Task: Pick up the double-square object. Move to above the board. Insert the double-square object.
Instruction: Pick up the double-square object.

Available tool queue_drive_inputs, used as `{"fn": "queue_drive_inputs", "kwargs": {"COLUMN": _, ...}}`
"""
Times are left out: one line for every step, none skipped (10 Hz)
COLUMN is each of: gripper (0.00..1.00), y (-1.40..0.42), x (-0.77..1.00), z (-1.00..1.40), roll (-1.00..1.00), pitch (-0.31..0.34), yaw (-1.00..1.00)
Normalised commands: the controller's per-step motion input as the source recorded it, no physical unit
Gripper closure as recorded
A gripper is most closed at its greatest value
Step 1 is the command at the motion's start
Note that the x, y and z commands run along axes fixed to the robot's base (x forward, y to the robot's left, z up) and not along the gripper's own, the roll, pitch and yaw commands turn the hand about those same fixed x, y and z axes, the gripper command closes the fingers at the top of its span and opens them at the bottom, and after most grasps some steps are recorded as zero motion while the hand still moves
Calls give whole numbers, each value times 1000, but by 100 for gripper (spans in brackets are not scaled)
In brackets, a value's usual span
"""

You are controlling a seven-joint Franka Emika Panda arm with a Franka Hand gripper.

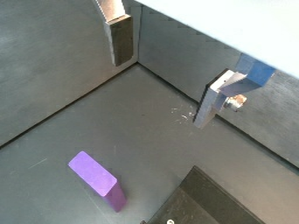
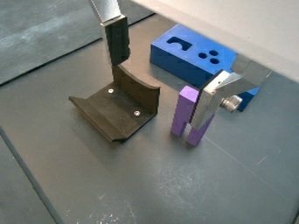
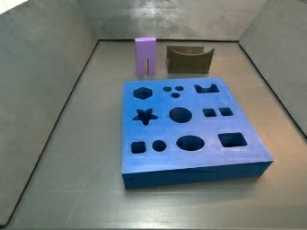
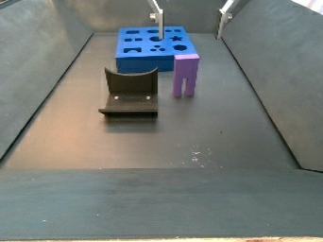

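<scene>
My gripper reaches the double-square object and grips its solid upper end (image 3: 145, 43) (image 1: 84, 164) next, so its pegs stay free to enter the board's square holes.
The double-square object (image 4: 187, 76) is a tall light-purple block. It stands upright on the dark floor beside the fixture, prongs down. It also shows in both wrist views (image 2: 186, 112) (image 1: 96, 173) and in a side view (image 3: 145, 57). The blue board (image 3: 180, 160) lies flat with its shaped holes up, and also shows in a side view (image 4: 145, 64) and a wrist view (image 2: 176, 61). My gripper (image 4: 190, 24) hangs open and empty well above the purple block. In both wrist views its fingers (image 2: 114, 44) (image 1: 121, 39) stand wide apart with nothing between them.
The dark fixture (image 4: 127, 95) stands on the floor next to the purple block, and shows in a wrist view (image 2: 114, 109) and a side view (image 3: 188, 59). Grey walls (image 3: 72, 81) close in the floor on all sides.
</scene>
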Motion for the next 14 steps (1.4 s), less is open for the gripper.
{"fn": "queue_drive_inputs", "kwargs": {"gripper": 0, "y": 0, "x": 34, "z": -37, "roll": 0, "pitch": 0, "yaw": 0}}
{"fn": "queue_drive_inputs", "kwargs": {"gripper": 0, "y": -377, "x": 0, "z": -389, "roll": 0, "pitch": -106, "yaw": 351}}
{"fn": "queue_drive_inputs", "kwargs": {"gripper": 0, "y": -654, "x": -149, "z": -463, "roll": 149, "pitch": -231, "yaw": 551}}
{"fn": "queue_drive_inputs", "kwargs": {"gripper": 0, "y": -669, "x": -94, "z": -343, "roll": 14, "pitch": -169, "yaw": 520}}
{"fn": "queue_drive_inputs", "kwargs": {"gripper": 0, "y": -669, "x": 0, "z": -449, "roll": 0, "pitch": -231, "yaw": 466}}
{"fn": "queue_drive_inputs", "kwargs": {"gripper": 0, "y": -537, "x": 134, "z": -451, "roll": 0, "pitch": -157, "yaw": 177}}
{"fn": "queue_drive_inputs", "kwargs": {"gripper": 0, "y": -323, "x": 200, "z": -366, "roll": 0, "pitch": 0, "yaw": 0}}
{"fn": "queue_drive_inputs", "kwargs": {"gripper": 0, "y": -189, "x": 29, "z": -291, "roll": 46, "pitch": 0, "yaw": -34}}
{"fn": "queue_drive_inputs", "kwargs": {"gripper": 0, "y": -146, "x": 0, "z": -306, "roll": 0, "pitch": 0, "yaw": -46}}
{"fn": "queue_drive_inputs", "kwargs": {"gripper": 0, "y": -126, "x": -29, "z": -317, "roll": 0, "pitch": 0, "yaw": -69}}
{"fn": "queue_drive_inputs", "kwargs": {"gripper": 0, "y": -146, "x": 0, "z": -271, "roll": 0, "pitch": 0, "yaw": -23}}
{"fn": "queue_drive_inputs", "kwargs": {"gripper": 0, "y": -151, "x": 0, "z": -297, "roll": 0, "pitch": 0, "yaw": 0}}
{"fn": "queue_drive_inputs", "kwargs": {"gripper": 0, "y": -120, "x": 0, "z": -326, "roll": 46, "pitch": 0, "yaw": 37}}
{"fn": "queue_drive_inputs", "kwargs": {"gripper": 0, "y": -146, "x": 0, "z": -331, "roll": 197, "pitch": 0, "yaw": 174}}
